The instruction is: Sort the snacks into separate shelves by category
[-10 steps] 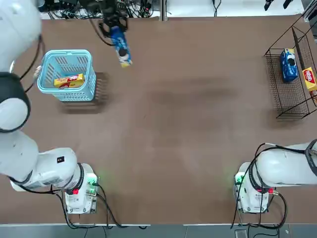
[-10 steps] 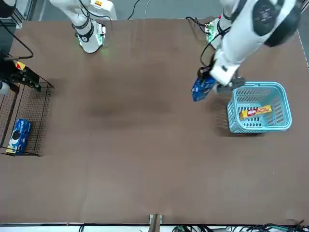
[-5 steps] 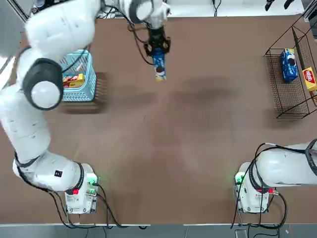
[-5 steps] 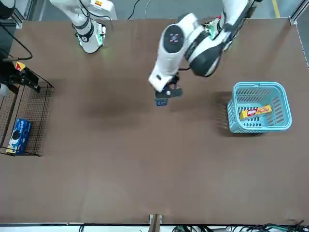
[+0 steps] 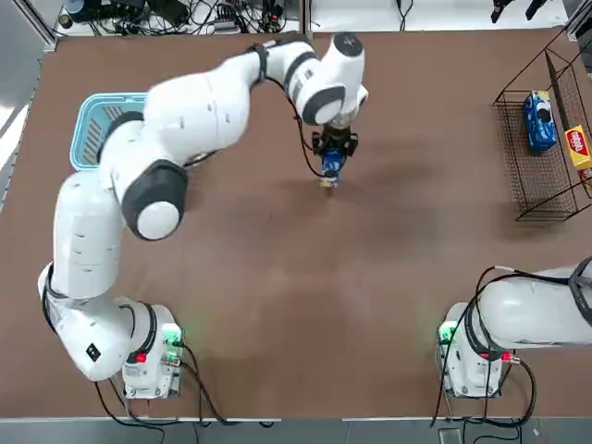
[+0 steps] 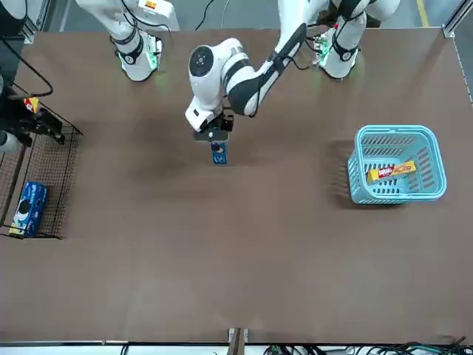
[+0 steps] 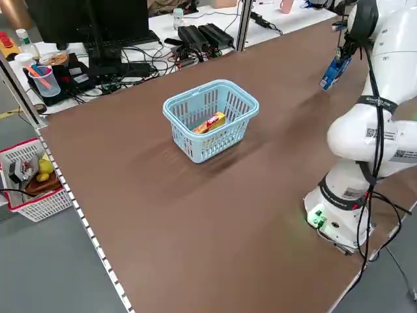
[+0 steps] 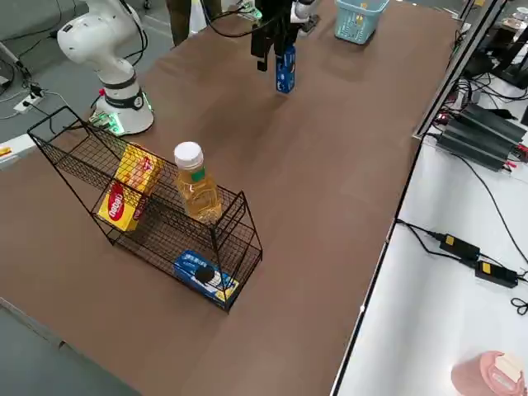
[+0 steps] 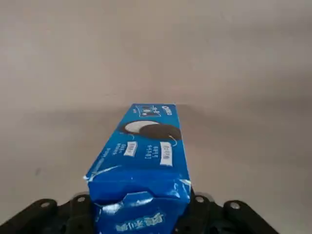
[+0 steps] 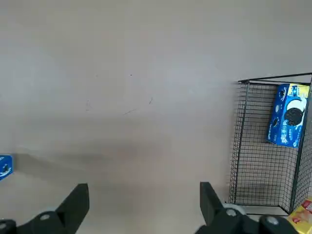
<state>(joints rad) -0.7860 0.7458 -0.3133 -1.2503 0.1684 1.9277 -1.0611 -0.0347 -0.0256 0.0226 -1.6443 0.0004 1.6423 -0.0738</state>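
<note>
My left gripper should stand the blue pack on the table and let go of it next, since the pack's lower end point(image 6: 219, 157) point(image 10: 6, 166) is already close to the table top.
My left gripper point(image 5: 331, 159) hangs over the middle of the table, shut on a blue cookie pack point(image 5: 329, 169) that points down from its fingers. The same pack point(image 6: 219, 153) shows in the front view and fills the left wrist view point(image 9: 146, 156). The black wire shelves point(image 8: 148, 223) stand at the table's right edge. A yellow box point(image 8: 126, 195) leans on the upper tier and another blue pack point(image 8: 203, 277) lies on the lower one. One more yellow box point(image 6: 392, 171) lies in the light-blue basket point(image 6: 431, 159). My right gripper point(image 10: 144, 207) is open, held high near the wire shelves.
A bottle of yellow liquid point(image 8: 195, 183) stands on the wire shelves' upper tier beside the yellow box. The basket point(image 7: 179, 111) sits at the far left of the table. Cables and power bricks point(image 8: 474, 136) lie on the bench beyond the table's far edge.
My left arm has swung the blue pack from beside the basket rightwards to the middle of the table. The right arm has not moved.
</note>
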